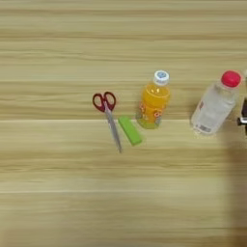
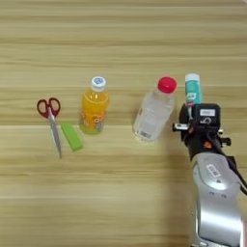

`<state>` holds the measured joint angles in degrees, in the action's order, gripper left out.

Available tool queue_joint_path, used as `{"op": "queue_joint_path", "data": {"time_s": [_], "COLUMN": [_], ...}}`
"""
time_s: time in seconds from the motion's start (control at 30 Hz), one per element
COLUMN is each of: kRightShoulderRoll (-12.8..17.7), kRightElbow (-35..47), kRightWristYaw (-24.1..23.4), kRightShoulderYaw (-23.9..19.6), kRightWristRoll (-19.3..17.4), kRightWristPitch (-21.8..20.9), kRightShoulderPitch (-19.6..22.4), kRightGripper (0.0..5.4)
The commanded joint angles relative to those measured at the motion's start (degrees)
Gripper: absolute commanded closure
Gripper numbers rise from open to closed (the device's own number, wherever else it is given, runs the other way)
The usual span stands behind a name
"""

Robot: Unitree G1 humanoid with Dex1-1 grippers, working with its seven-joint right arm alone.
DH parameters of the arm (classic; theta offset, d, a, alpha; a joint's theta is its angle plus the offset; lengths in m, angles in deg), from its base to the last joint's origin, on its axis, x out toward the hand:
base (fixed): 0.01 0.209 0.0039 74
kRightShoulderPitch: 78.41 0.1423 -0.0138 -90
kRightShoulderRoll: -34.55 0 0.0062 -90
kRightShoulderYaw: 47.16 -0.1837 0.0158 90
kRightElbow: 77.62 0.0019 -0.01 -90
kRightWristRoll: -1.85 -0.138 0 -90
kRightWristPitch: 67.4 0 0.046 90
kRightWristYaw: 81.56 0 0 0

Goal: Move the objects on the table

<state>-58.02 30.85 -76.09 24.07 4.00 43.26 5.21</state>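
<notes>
The gripper's fingers are short of the tabletop beside the red-capped bottle (image 2: pixel 154 116), so my right gripper should lower about 8 cm first before it opens.
On the wooden table (image 1: pixel 120 202), red-handled scissors (image 1: pixel 108 118) lie at the left with the blades pointing toward me. A small green block (image 1: pixel 130 130) lies just right of them. The orange juice bottle (image 1: pixel 153 103) with a white cap stands beside the block. Further right is the clear red-capped bottle (image 2: pixel 154 116). The white-and-teal tube (image 2: pixel 193 89) sticks up right of that bottle, its lower end hidden behind my right gripper (image 2: pixel 191 110). The gripper sits directly at the tube's base, close to the clear bottle.
My silver forearm (image 2: pixel 217 193) rises from the bottom right corner and covers that part of the table. Only a dark sliver of the gripper shows at the right edge of the left eye view.
</notes>
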Motion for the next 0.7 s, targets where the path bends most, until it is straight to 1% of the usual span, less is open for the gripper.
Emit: {"op": "queue_joint_path", "data": {"time_s": [0.03,0.27,0.43,0.57,0.7], "kRightShoulderRoll": [2.12,3.14,3.92,4.52,4.68], "kRightElbow": [-1.45,-5.58,-8.02,-9.05,-9.55], "kRightWristYaw": [0.29,0.36,0.69,1.13,1.72], "kRightShoulderYaw": [1.59,2.91,4.35,5.56,6.16], "kRightWristRoll": [1.21,2.18,3.77,4.90,5.15], "kRightWristPitch": [-2.10,-2.18,-1.96,-1.21,-0.29], "kRightShoulderPitch": [1.49,1.35,1.06,0.65,0.35], "kRightGripper": [3.72,3.72,3.72,3.72,3.72]}}
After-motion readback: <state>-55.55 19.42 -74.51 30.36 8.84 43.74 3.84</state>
